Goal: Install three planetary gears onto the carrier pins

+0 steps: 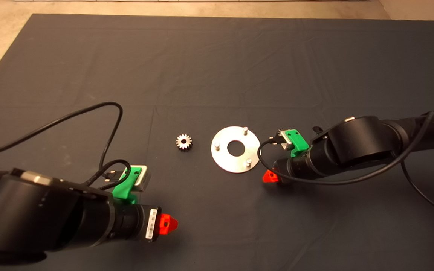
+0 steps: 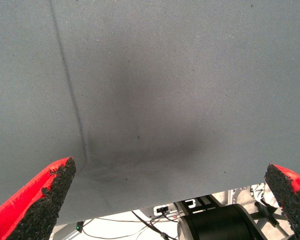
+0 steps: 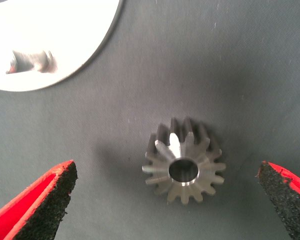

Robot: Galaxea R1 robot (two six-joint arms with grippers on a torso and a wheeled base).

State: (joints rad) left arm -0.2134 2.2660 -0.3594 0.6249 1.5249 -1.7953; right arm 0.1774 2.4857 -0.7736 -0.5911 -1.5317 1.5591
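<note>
The right gripper grabs the planetary gear by its toothed rim [image 3: 151, 169] next. That leaves the planetary gear's center hole [image 3: 183, 170] free for a carrier pin.
The shiny carrier disc [image 1: 222, 158] lies mid-mat with three upright pins [image 1: 245, 130], all bare. One planetary gear [image 1: 183, 142] lies flat on the mat just left of the disc. My right gripper [image 1: 272, 176] hangs low just right of the disc, open. A second gear [image 3: 184, 167] lies flat on the mat between its fingers [image 3: 47, 200], untouched, with the disc's edge [image 3: 97, 35] and one pin [image 3: 30, 61] close by. This gear is hidden under the arm in the head view. A third gear peeks out from behind the right wrist camera in the head view. My left gripper [image 1: 166, 224] is open and empty over bare mat [image 2: 155, 90], near the front edge.
The dark mat [image 1: 217, 67] covers the table, with creases across it. Black cables [image 1: 104, 113] loop from both wrists over the mat. Past the mat's near edge, the left wrist view shows cables and a frame [image 2: 210, 220] below.
</note>
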